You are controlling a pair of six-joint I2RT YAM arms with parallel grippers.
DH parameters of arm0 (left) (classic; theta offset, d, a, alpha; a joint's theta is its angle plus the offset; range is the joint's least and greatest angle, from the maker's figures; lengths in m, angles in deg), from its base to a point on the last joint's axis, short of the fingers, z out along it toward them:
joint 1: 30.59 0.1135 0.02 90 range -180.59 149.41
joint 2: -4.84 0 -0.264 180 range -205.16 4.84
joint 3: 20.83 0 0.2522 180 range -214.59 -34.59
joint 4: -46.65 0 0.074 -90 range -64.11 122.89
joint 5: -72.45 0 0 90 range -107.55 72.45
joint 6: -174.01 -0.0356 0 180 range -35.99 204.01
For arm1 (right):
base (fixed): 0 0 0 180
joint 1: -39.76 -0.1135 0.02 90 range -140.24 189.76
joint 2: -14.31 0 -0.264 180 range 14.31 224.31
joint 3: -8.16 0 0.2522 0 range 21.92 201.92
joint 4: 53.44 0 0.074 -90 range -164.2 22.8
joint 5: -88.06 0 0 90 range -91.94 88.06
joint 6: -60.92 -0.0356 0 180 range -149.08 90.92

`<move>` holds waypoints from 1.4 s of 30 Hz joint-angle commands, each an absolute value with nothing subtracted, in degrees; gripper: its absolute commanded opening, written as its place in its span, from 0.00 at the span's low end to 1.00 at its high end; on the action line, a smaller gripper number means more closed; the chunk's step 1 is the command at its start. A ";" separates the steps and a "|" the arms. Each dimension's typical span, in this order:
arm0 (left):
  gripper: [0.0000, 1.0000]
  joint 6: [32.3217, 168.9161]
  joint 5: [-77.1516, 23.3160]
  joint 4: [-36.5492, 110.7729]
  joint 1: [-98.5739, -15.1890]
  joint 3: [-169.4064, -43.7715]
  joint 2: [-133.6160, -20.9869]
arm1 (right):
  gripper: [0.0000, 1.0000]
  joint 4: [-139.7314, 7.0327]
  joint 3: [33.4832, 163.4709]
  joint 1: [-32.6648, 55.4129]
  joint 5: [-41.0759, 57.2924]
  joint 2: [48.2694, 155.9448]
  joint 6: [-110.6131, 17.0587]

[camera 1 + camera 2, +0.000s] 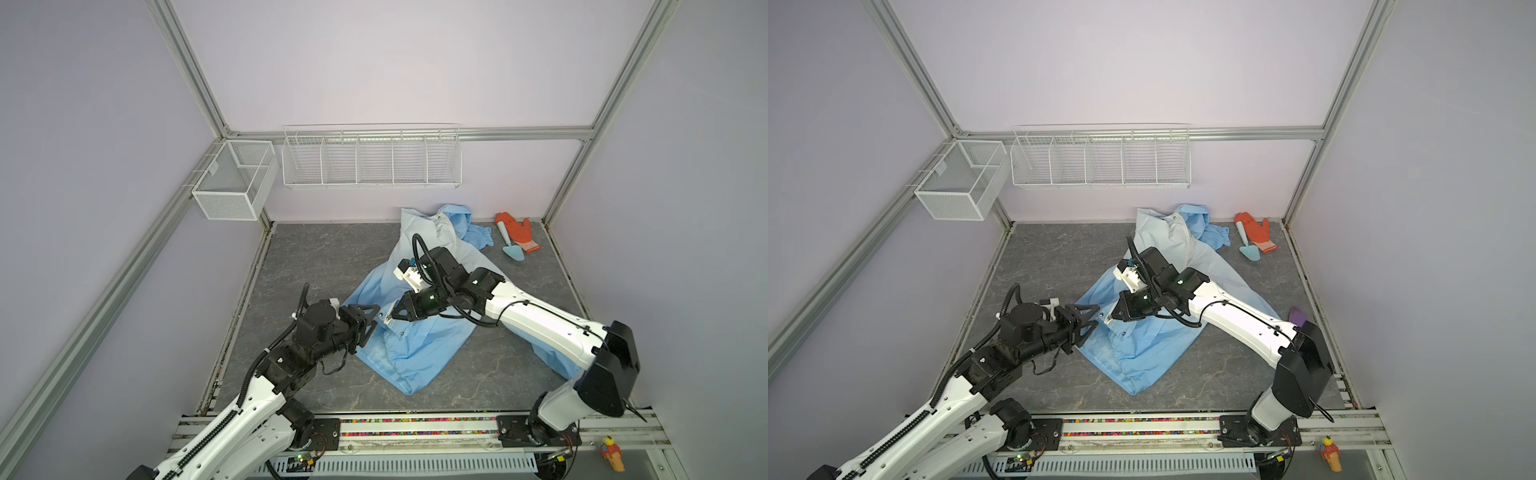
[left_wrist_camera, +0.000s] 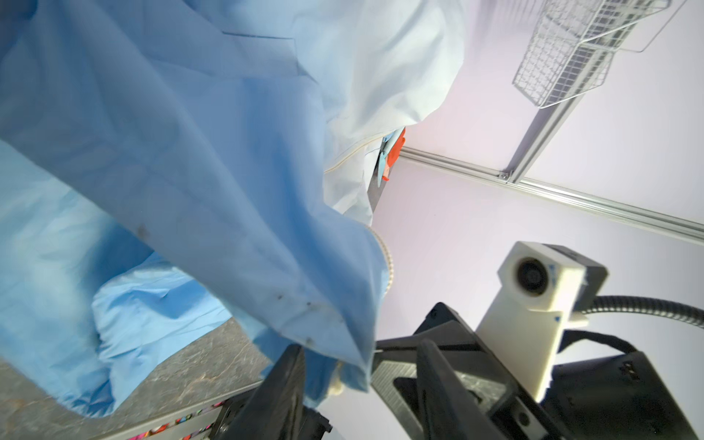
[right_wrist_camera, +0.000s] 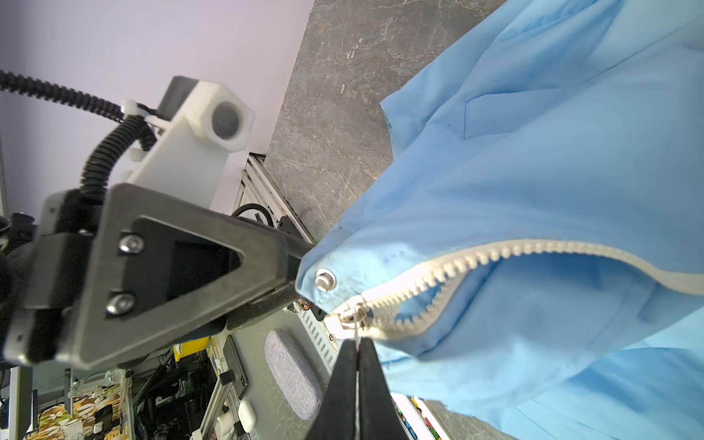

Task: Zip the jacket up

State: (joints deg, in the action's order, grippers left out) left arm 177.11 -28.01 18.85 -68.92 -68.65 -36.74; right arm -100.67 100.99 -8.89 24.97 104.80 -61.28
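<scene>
I will grab the jacket's hem corner (image 1: 384, 313) beside the snap button with my left gripper next. The slider and the teeth then stay free for zipping up the jacket.
The light-blue jacket (image 1: 415, 349) (image 1: 1142, 353) lies crumpled on the grey table, its whitish hood end toward the back wall. In the right wrist view its white zipper (image 3: 476, 255) gapes open above the slider (image 3: 352, 318). My right gripper (image 3: 357, 341) (image 1: 388, 319) is shut on the slider's thin pull. My left gripper (image 1: 376, 318) (image 2: 362, 346) is at the hem corner beside the snap button (image 3: 325, 280). Its jaws stand apart, with the corner of the fabric hanging between them against one finger (image 2: 282, 381).
An orange glove (image 1: 519, 232) and a pale blue trowel (image 1: 509, 245) lie at the back right of the table (image 1: 311, 257). Two white wire baskets (image 1: 372, 160) (image 1: 235, 178) hang on the walls. A purple object (image 1: 1298, 316) shows behind the right arm.
</scene>
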 commanded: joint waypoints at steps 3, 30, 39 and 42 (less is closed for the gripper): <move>0.48 178.05 -26.59 25.46 -70.00 -68.09 -39.21 | 0.07 -99.66 99.97 -9.29 25.65 104.37 -61.60; 0.21 177.73 -25.03 24.86 -73.04 -67.55 -41.31 | 0.07 -100.07 99.44 -7.58 25.65 103.08 -62.39; 0.00 177.23 -25.81 22.27 -73.04 -67.81 -40.95 | 0.07 -100.86 99.61 -7.11 23.97 102.99 -62.39; 0.00 176.04 -27.17 20.11 -73.04 -68.63 -41.11 | 0.07 -101.19 99.58 -6.84 21.48 102.86 -62.23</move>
